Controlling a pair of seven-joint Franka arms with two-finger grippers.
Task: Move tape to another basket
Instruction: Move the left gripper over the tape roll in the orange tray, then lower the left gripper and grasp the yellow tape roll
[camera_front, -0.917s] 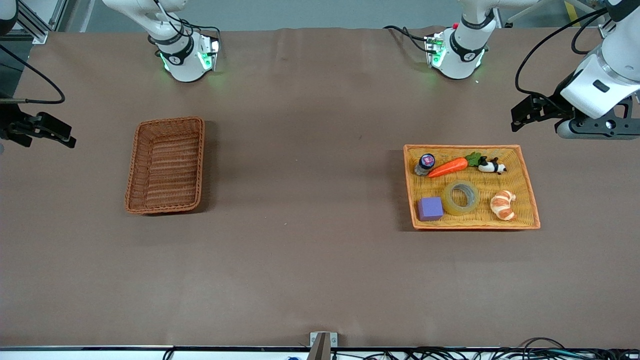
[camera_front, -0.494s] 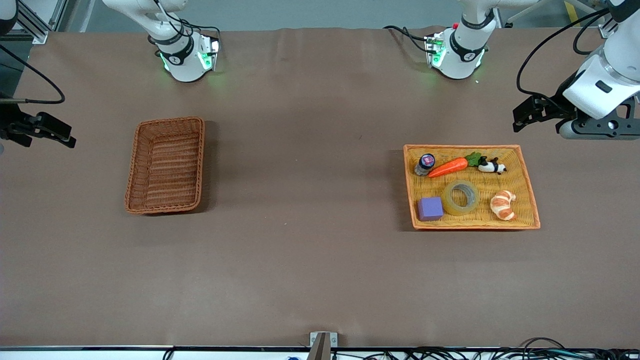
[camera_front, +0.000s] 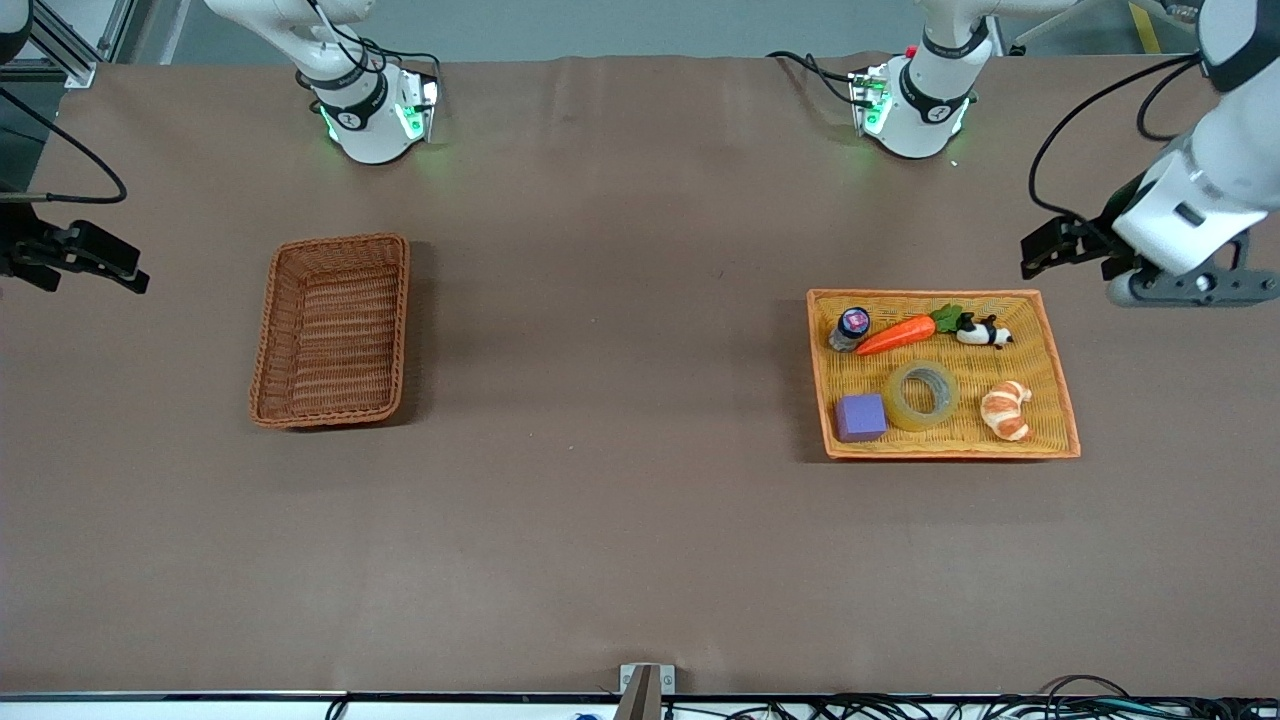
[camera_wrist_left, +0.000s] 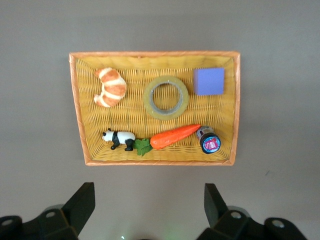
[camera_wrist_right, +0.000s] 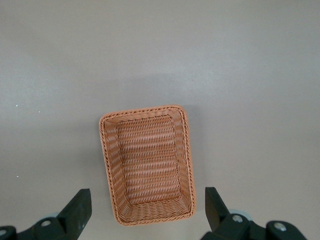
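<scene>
The robot's left gripper needs to move the tape to the other basket, so next it needs to grab the yellowish tape's ring side.
The tape, a yellowish translucent ring, lies flat in the orange-yellow tray between a purple cube and a croissant. It also shows in the left wrist view. The reddish-brown basket stands empty toward the right arm's end; it also shows in the right wrist view. My left gripper hangs open and empty over bare table beside the tray's corner on the robots' side. My right gripper waits open and empty over the table's right-arm end, apart from the basket.
The tray also holds a carrot, a toy panda and a small dark bottle, all farther from the front camera than the tape. Wide bare brown table lies between basket and tray.
The left arm's hand has dropped slightly and shifted a little toward the tray. The right gripper and all objects have stayed put.
</scene>
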